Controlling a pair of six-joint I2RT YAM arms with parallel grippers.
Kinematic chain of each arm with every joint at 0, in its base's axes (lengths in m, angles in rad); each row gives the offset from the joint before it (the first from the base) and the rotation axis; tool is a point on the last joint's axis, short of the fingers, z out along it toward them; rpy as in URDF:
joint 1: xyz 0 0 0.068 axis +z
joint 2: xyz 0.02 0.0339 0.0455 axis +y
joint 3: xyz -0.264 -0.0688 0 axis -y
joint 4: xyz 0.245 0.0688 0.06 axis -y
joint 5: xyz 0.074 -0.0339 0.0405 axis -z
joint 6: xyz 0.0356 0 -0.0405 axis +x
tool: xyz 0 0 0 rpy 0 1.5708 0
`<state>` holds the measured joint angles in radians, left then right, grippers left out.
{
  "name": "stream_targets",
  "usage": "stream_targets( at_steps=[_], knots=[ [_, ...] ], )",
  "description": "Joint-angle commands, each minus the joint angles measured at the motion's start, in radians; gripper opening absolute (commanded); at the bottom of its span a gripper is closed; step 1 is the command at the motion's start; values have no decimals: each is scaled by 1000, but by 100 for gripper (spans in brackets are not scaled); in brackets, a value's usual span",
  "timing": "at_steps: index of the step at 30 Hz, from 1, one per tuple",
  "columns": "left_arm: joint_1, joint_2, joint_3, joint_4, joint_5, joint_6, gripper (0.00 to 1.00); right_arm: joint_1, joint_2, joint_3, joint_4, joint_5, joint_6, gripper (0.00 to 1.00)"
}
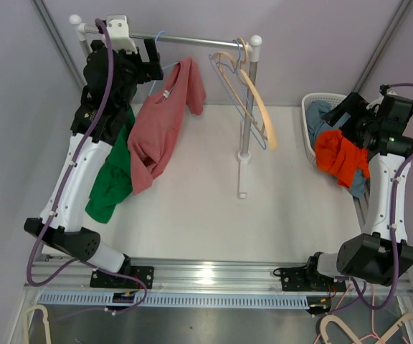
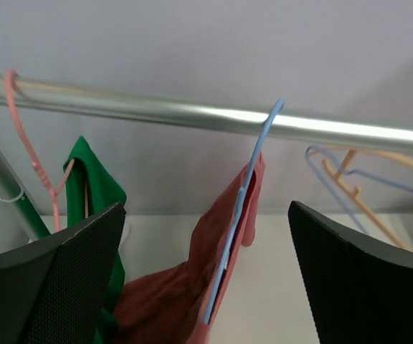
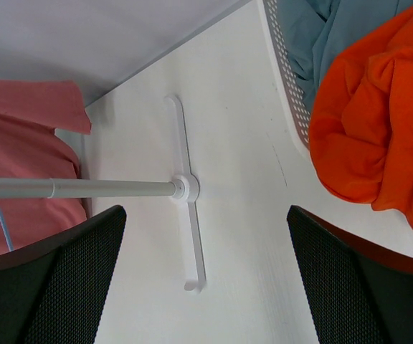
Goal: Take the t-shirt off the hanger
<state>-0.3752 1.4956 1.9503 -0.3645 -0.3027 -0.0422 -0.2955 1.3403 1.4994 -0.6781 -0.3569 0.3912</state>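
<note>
The left gripper grips the light blue hanger by its neck under the hook point(image 2: 247, 177) next, leaving the hanger's arms free for t-shirt removal.
A salmon-pink t-shirt point(image 1: 165, 118) hangs half off a light blue hanger point(image 2: 241, 208) hooked on the steel rail point(image 2: 156, 111). Most of its cloth point(image 2: 185, 294) sags down to the left. My left gripper point(image 1: 151, 64) is up by the rail, open. In the left wrist view the hanger and shirt hang between its spread fingers point(image 2: 56, 287), touching neither. A green t-shirt point(image 1: 113, 172) hangs on a pink hanger point(image 2: 27, 143) further left. My right gripper point(image 1: 341, 122) is open and holds nothing, over the basket.
Empty hangers point(image 1: 246, 93) hang at the rail's right end by the white post point(image 1: 248, 107). The rack's foot point(image 3: 188, 215) lies on the table. A white basket point(image 1: 308, 132) at the right holds an orange garment point(image 3: 371, 129) and blue-grey cloth point(image 3: 321, 36).
</note>
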Motion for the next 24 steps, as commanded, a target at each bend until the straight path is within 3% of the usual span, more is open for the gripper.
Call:
stream_targets(
  at_steps=[1, 9, 13, 16, 17, 18, 24],
  knots=[
    [30, 31, -44, -33, 59, -27, 100, 7, -24, -11, 29, -19, 8, 100],
    [47, 181, 81, -74, 83, -44, 91, 2, -13, -11, 35, -10, -9, 99],
    [55, 273, 223, -129, 83, -51, 71, 2, -7, -18, 41, -14, -11, 100],
    [59, 342, 312, -180, 68, -65, 45, 2, -10, -24, 48, -17, -8, 100],
    [61, 350, 323, -186, 70, -70, 8, 1, -10, -24, 49, -19, -6, 100],
    [62, 356, 340, -192, 73, -76, 1, 2, -13, -22, 51, -17, -6, 99],
    [59, 285, 375, -160, 103, -111, 1, 16, -15, -19, 54, -19, -3, 100]
  ],
)
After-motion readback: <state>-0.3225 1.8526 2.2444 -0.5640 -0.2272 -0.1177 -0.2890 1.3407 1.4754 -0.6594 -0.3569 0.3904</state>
